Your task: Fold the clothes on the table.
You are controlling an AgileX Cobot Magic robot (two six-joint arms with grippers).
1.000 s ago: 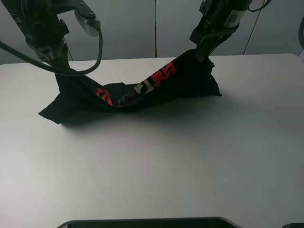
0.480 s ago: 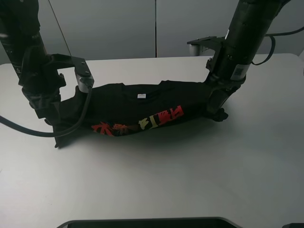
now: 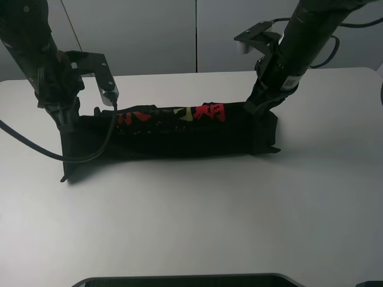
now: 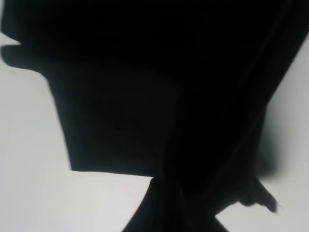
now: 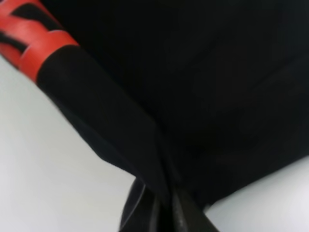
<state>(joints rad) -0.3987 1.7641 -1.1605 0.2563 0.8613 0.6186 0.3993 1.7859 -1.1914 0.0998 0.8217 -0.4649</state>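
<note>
The black T-shirt's end (image 3: 71, 156) (image 4: 113, 123) hangs steeply from my fingers above the white table, so it's too early to let go. My left gripper should keep holding the shirt until it is about 7 cm lower, and only then open.
The black T-shirt (image 3: 179, 134) hangs stretched between my two grippers as a long band, its lower edge on the white table (image 3: 197, 215). Red and yellow characters (image 3: 203, 112) run along its top edge. My left gripper (image 3: 67, 124) is shut on the shirt's left end, and my right gripper (image 3: 257, 109) is shut on its right end. In the left wrist view plain black cloth (image 4: 159, 96) covers much of the frame, with white table at the sides and bottom, and bunches at the gripper (image 4: 169, 212). In the right wrist view black cloth with red print (image 5: 34, 43) gathers into the gripper (image 5: 164, 208).
Grey wall panels (image 3: 155, 36) stand behind the table's back edge. A black cable (image 3: 36, 152) loops from the left arm over the table. A dark curved object (image 3: 191, 280) lies along the front edge. White tabletop spreads in front of the shirt.
Both grippers swung the shirt forward and down, then drew it taut. The printed characters went from the band's lower front to its top edge.
</note>
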